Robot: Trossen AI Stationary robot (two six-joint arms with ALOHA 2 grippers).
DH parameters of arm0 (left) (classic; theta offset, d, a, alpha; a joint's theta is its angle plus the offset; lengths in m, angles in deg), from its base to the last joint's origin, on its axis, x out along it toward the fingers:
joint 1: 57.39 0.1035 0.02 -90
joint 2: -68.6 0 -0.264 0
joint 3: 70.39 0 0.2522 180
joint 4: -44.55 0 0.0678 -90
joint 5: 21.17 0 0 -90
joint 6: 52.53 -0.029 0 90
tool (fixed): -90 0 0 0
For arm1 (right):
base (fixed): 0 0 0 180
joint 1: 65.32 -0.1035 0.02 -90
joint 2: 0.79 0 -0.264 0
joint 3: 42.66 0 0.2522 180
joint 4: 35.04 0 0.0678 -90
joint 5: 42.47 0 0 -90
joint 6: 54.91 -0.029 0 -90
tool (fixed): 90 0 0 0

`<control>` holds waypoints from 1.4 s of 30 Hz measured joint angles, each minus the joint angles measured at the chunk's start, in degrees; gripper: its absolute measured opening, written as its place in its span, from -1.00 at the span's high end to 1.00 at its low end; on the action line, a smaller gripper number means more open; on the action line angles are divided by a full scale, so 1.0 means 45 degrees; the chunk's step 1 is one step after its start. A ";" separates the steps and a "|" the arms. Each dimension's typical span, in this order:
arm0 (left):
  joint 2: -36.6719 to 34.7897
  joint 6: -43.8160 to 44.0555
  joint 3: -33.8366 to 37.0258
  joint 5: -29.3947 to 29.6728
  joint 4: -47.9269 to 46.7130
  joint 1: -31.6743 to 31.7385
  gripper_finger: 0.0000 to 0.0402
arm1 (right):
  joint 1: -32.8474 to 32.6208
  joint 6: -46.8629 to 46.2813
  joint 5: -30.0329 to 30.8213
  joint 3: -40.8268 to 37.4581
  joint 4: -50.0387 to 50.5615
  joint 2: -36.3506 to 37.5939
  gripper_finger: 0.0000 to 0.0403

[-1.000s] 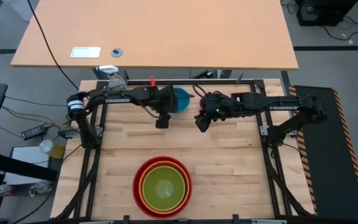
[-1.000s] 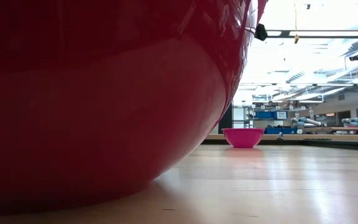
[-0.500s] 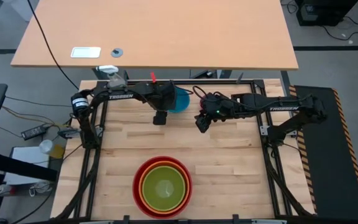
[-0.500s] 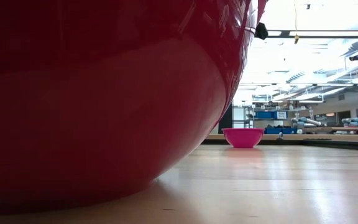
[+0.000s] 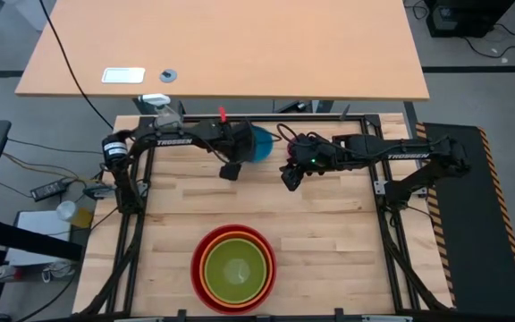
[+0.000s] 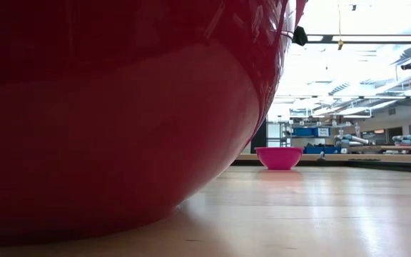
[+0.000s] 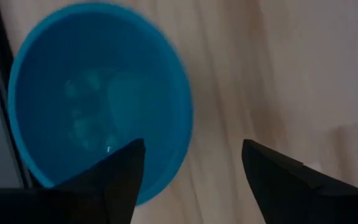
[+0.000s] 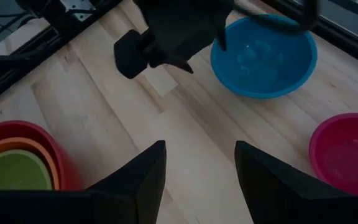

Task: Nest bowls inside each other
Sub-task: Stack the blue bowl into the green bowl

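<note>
I should grab the blue bowl by its rim (image 7: pixel 180 155) with my left gripper next, then nest it inside the green bowl.
A blue bowl (image 5: pixel 260 143) stands on its base at the table's far middle. My left gripper (image 7: pixel 191 171) hangs open above it, pointing steeply down. One finger (image 7: pixel 114 180) is over the bowl's inside and the other (image 7: pixel 284 180) is outside the rim; I see no touch. The pink bowl (image 8: pixel 347 146) stands just right of the blue one, mostly hidden under my right arm in the high view. My right gripper (image 8: pixel 197 174) is open and has nothing between its fingers above bare wood. At the near edge, the lime green bowl (image 5: pixel 235 271) sits inside the orange one (image 5: pixel 207 273), which sits inside the red one (image 5: pixel 196 259).
Bare wood (image 5: pixel 329 224) lies between the arms and the nested stack. A black frame (image 5: pixel 387 224) runs round the tabletop. A tan desk (image 5: pixel 240 45) stands beyond the far edge. In the low view the red bowl (image 6: pixel 120 107) fills the left half.
My left gripper has rolled about its own axis over the blue bowl and its wrist has shifted slightly toward the far edge. The bowls and my right arm have stayed where they were.
</note>
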 joint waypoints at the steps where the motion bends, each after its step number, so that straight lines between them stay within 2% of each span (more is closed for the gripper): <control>1: 0.0082 -0.0300 -0.0001 0.0002 0.0052 -0.0079 -0.36 | 0.0000 -0.0005 -0.0005 0.0000 -0.0001 0.0000 0.02; 7: 0.1177 -0.0664 -0.0002 0.0180 0.0167 -0.0275 -0.25 | 0.0000 -0.0010 -0.0058 0.0000 -0.0145 0.0000 0.02; 11: 0.1770 -0.0357 0.0000 0.1018 0.0226 -0.0420 -0.16 | -0.0094 -0.0015 -0.0063 0.0000 -0.0205 0.0000 0.02; 16: 0.2007 0.0063 0.0000 0.1066 0.0164 -0.0527 0.01 | -0.0251 -0.0100 -0.0068 -0.0005 -0.0205 0.0000 0.02; 21: 0.2007 0.0089 0.0000 0.1071 0.0377 -0.0547 0.30 | -0.0307 -0.0131 -0.0054 -0.0005 -0.0210 0.0000 0.02; 29: 0.1842 0.0317 -0.0055 0.1237 -0.0133 -0.0633 0.93 | -0.0350 -0.0146 -0.0044 -0.0010 -0.0239 0.0000 0.02; 42: 0.0935 0.1355 -0.1067 0.1325 -0.1154 -0.1084 0.96 | -0.0350 -0.0151 0.0027 -0.0010 -0.0283 -0.0005 0.02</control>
